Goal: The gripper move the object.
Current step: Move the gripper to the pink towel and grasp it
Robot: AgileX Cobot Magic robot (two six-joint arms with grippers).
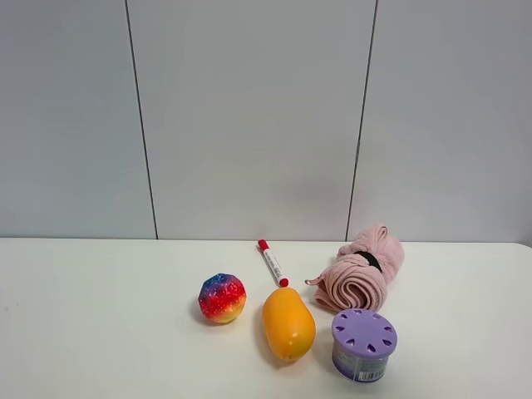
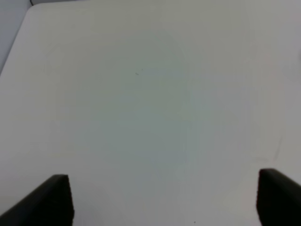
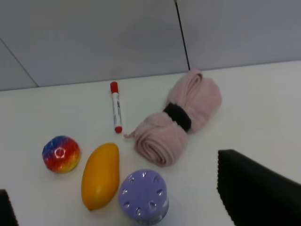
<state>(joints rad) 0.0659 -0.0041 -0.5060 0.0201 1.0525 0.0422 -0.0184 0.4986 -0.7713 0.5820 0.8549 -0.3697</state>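
I will next use my right gripper to grab the pink towel bundle [image 1: 362,268] by its black band [image 1: 368,260], so that I can move the bundle.
The rolled pale pink towel bundle [image 1: 362,268] with a black band lies on the white table [image 1: 100,332] at the back right. It also shows in the right wrist view [image 3: 181,117]. Neither arm appears in the exterior high view. My right gripper [image 3: 115,188] is open and empty; one black finger [image 3: 256,193] sits well short of the towel, apart from it. My left gripper [image 2: 164,200] is open and empty over bare table, its fingers [image 2: 49,202] wide apart. No task object shows in the left wrist view.
An orange mango toy [image 1: 288,324], a rainbow ball [image 1: 222,298] and a purple round container [image 1: 363,344] stand in front of the towel. A red-capped marker [image 1: 272,263] lies to its left. A grey panelled wall [image 1: 249,116] backs the table.
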